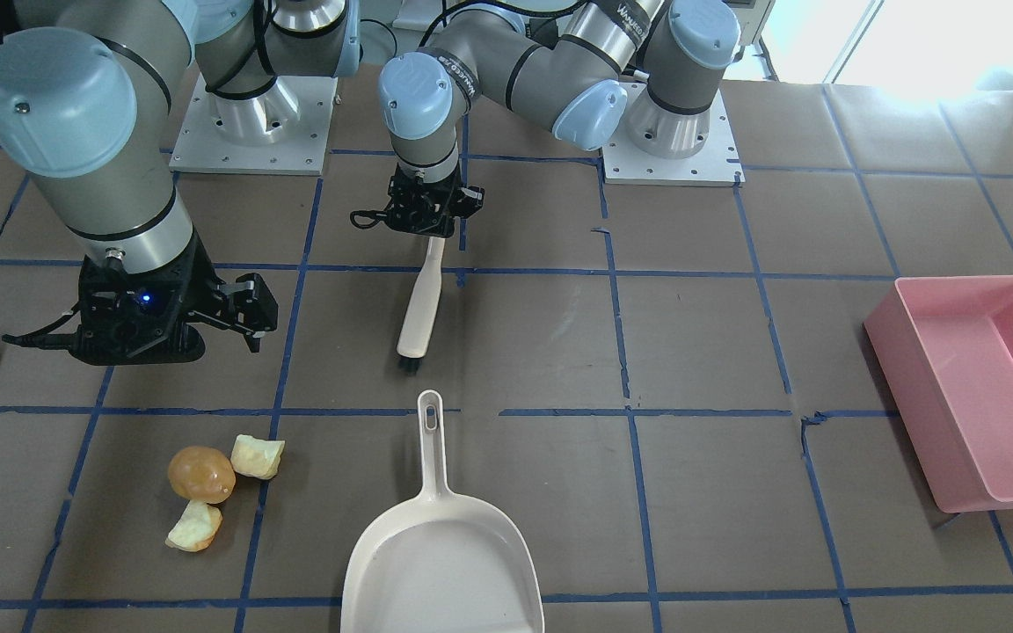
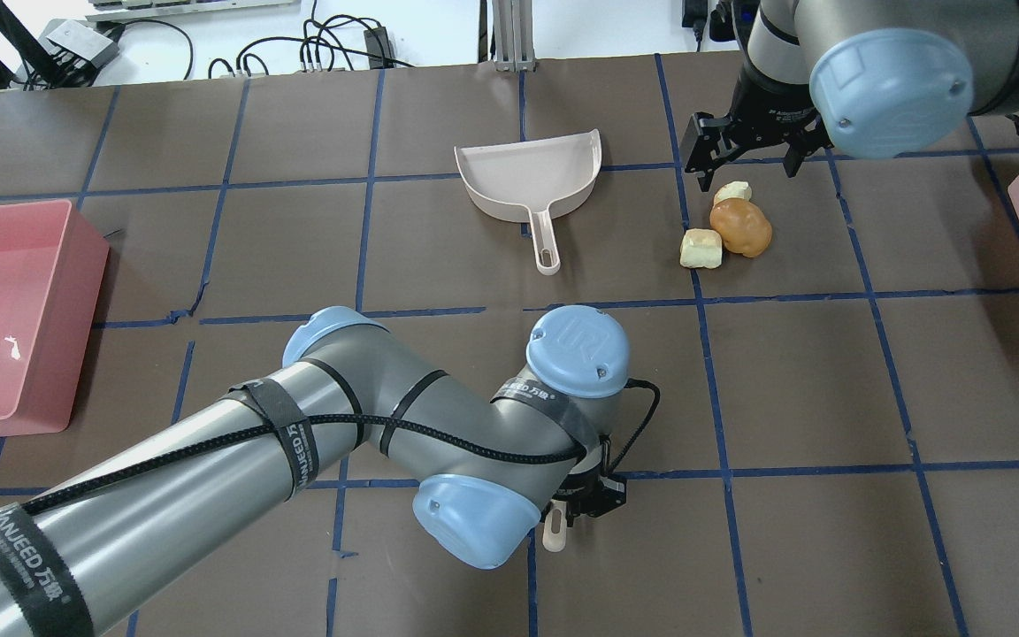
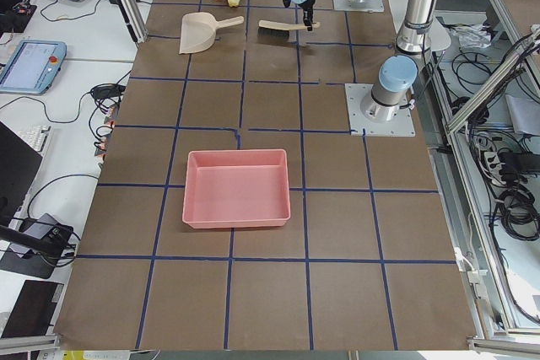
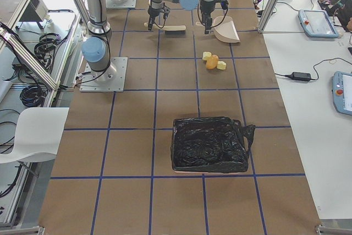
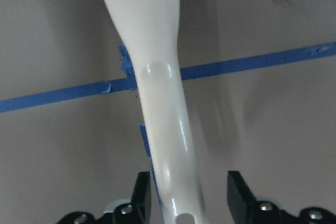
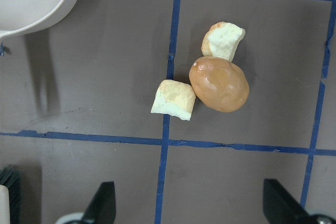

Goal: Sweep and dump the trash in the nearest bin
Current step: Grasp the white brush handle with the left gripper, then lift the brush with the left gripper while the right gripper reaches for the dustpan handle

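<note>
My left gripper will grab the cream brush next by its handle (image 1: 431,257), to sweep trash into the dustpan (image 1: 440,554).
The trash lies together on the table: an orange-brown ball (image 1: 200,475) and two pale yellow-green chunks (image 1: 258,456) (image 1: 194,526). My right gripper (image 2: 744,168) hangs open and empty above it; the right wrist view shows the ball (image 6: 219,84) and chunks (image 6: 173,99) (image 6: 223,40) ahead of its spread fingers. A cream brush (image 1: 421,303) lies flat. My left gripper (image 1: 423,211) is low over its handle (image 5: 168,129), fingers (image 5: 142,198) open on either side, with a gap on one side. A cream dustpan (image 1: 440,554) lies beyond the brush.
A pink bin (image 1: 972,387) stands at the table end on my left side, also in the overhead view (image 2: 5,310). A bin lined with a black bag (image 4: 209,144) stands toward my right end. Blue tape lines grid the brown table.
</note>
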`<state>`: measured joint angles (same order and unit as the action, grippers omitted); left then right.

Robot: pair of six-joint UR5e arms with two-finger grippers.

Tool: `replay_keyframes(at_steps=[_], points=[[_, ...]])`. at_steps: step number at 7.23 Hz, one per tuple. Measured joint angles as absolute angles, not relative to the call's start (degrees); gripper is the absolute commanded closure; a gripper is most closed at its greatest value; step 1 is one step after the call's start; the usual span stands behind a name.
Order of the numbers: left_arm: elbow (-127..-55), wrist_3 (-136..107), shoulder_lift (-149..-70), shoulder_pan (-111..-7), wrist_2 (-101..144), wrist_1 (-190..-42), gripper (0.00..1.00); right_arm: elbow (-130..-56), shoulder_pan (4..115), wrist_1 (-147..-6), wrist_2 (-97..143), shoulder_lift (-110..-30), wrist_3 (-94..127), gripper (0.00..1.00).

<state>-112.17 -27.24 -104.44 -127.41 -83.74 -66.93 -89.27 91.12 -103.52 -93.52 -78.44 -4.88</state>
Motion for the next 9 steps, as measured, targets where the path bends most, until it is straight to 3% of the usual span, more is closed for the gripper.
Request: replay_keyframes(at_steps=[2, 5, 9], points=[[-111.66, -26.60, -103.46, -127.11, -83.87, -67.10, 0.98, -89.32, 91.19, -103.85, -93.42, -78.45, -4.94, 0.00], [-109.97, -26.12, -95.85, -124.18, -83.95, -74.03, 0.98, -89.16, 91.04, -104.83, -92.61, -78.51, -6.03, 0.00], [-97.07, -19.02, -88.42, -111.79, -84.15, -91.10, 0.98, -90.20, 92.44, -105.08, -88.31, -77.99, -6.71, 0.00]])
